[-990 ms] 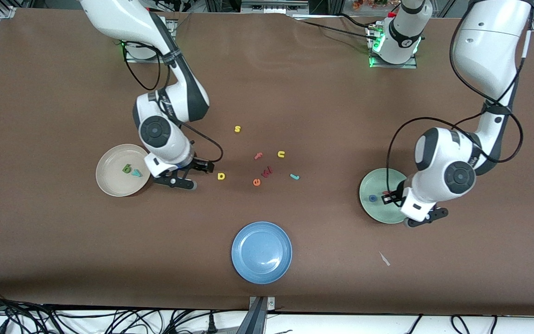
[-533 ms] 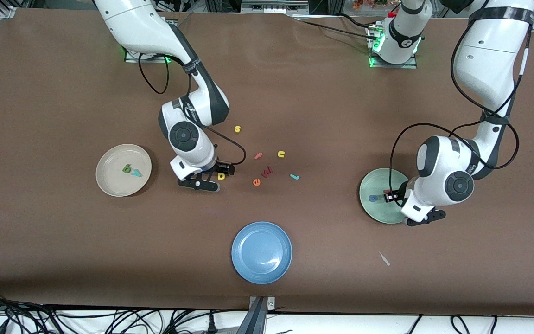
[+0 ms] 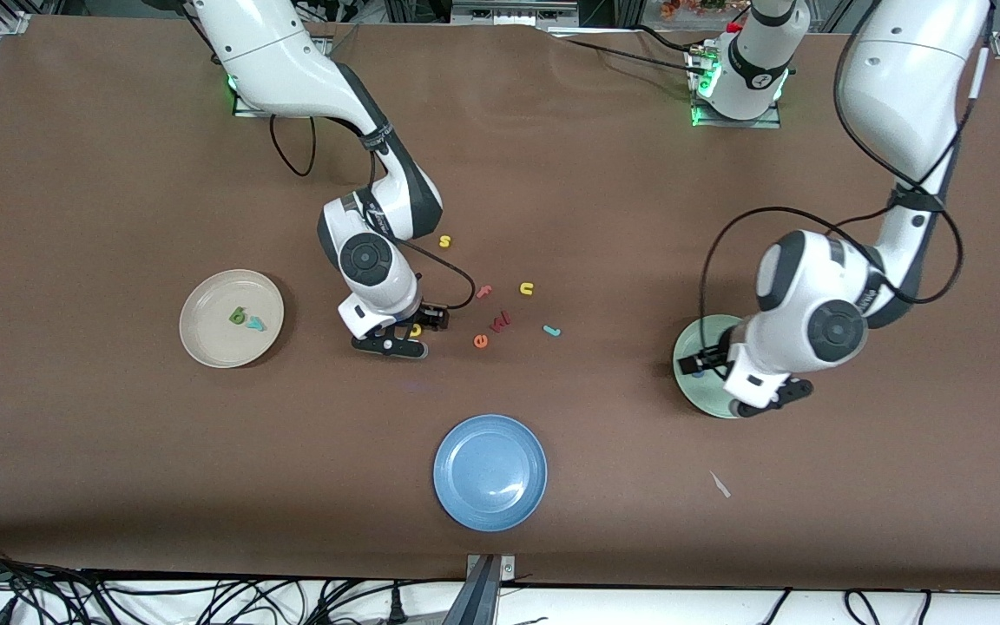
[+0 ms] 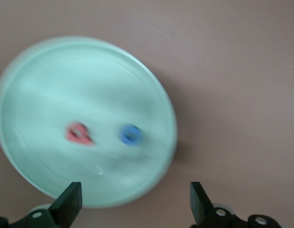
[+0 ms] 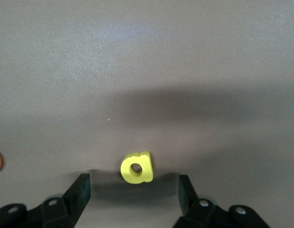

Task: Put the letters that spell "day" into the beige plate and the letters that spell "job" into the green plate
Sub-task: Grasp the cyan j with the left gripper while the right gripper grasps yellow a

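My left gripper grabs the teal "j" by its straight stem (image 3: 551, 330) next. Then the "j" joins "job" in the green plate.
The yellow "a" (image 5: 136, 167) lies flat on the table (image 3: 552, 174). My right gripper (image 5: 134, 189) is low over it and open, a finger on either side, neither touching it. From the front the "a" (image 3: 416, 329) peeks out under that gripper (image 3: 409, 335). The beige plate (image 3: 205, 343) holds the dark green letter (image 3: 238, 316) and the teal "y" (image 3: 255, 325). My left gripper (image 4: 133, 195) is open and empty over the green plate's (image 4: 52, 85) edge. In that plate lie the pinkish-red letter (image 4: 79, 134) and the blue "o" (image 4: 131, 135). The teal "j" (image 3: 552, 331) lies mid-table.
Loose letters lie mid-table: a yellow "s" (image 3: 444, 241), a pink "f" (image 3: 484, 292), a yellow "u" (image 3: 527, 288), a dark red letter (image 3: 500, 321) and an orange "e" (image 3: 481, 341). A blue plate (image 3: 490, 471) stands nearest the front camera. A white scrap (image 3: 720, 484) lies near it.
My right arm has swung from beside the beige plate to over the yellow "a". My left gripper has opened, leaving the pinkish-red letter in the green plate.
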Available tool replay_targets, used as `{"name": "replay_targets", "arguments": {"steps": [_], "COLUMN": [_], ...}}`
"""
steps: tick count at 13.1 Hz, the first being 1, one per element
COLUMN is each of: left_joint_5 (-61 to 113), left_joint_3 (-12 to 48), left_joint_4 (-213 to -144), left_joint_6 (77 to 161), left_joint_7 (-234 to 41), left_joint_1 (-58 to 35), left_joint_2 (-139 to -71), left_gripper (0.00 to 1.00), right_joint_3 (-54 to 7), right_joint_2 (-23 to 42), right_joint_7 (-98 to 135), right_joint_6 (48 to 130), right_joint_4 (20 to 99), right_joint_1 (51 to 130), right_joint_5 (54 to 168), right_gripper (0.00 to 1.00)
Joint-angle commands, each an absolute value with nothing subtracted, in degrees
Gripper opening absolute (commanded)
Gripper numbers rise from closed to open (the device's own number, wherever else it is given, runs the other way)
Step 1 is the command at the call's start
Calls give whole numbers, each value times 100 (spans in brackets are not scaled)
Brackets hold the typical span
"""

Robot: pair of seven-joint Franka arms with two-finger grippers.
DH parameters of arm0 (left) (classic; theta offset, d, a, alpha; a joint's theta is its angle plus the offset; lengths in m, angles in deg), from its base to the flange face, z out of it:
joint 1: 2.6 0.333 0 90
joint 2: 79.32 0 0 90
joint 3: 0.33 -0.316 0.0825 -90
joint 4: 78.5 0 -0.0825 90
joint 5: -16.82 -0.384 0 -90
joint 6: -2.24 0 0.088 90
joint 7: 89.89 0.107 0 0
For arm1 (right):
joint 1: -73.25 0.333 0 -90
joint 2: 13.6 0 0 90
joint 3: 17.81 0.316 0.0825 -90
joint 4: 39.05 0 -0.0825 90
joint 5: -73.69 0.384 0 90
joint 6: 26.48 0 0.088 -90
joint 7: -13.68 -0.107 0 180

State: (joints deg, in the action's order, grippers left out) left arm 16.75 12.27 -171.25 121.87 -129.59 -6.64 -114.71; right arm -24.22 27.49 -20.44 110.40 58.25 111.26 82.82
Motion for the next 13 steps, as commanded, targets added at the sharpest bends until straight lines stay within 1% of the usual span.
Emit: {"name": "replay_targets", "arguments": {"steps": [1, 4, 8, 9, 11, 12, 13], "left_joint_5": [1638, 1647, 1682, 1648, 1673, 1656, 1639], "left_joint_3": [1224, 1224, 1215, 1189, 1180, 1180, 1180], "left_joint_4": [-16886, -16430, -15868, -15762, -15673, -15673, -15673], "left_joint_6": [12125, 12151, 12335, 12414, 12624, 12713, 12792], "left_joint_7": [-14555, -16034, -17537, -17880, -18068, -18173, -18209], "left_joint_1": [-1251, -1805, -2500, -2614, -2633, -2694, -2755], "left_joint_2": [-11675, -12106, -12738, -12862, -12942, -12951, -13012], "left_gripper": [100, 100, 100, 100, 100, 97, 85], "right_joint_3": [-2422, -2422, -2431, -2431, -2431, -2431, -2431], "right_joint_2": [2850, 2859, 2877, 2877, 2912, 2938, 2947], "right_joint_7": [-2016, -2007, -1989, -1989, -1981, -1989, -1989], "right_joint_6": [11045, 11045, 11045, 11045, 11045, 11054, 11054], "right_joint_4": [5658, 5649, 5649, 5649, 5649, 5623, 5597], "right_joint_1": [11131, 11105, 11087, 11087, 11078, 11078, 11078], "right_joint_5": [8336, 8354, 8336, 8336, 8318, 8318, 8318], "right_gripper": [72, 66, 60, 58, 58, 57, 54]}}
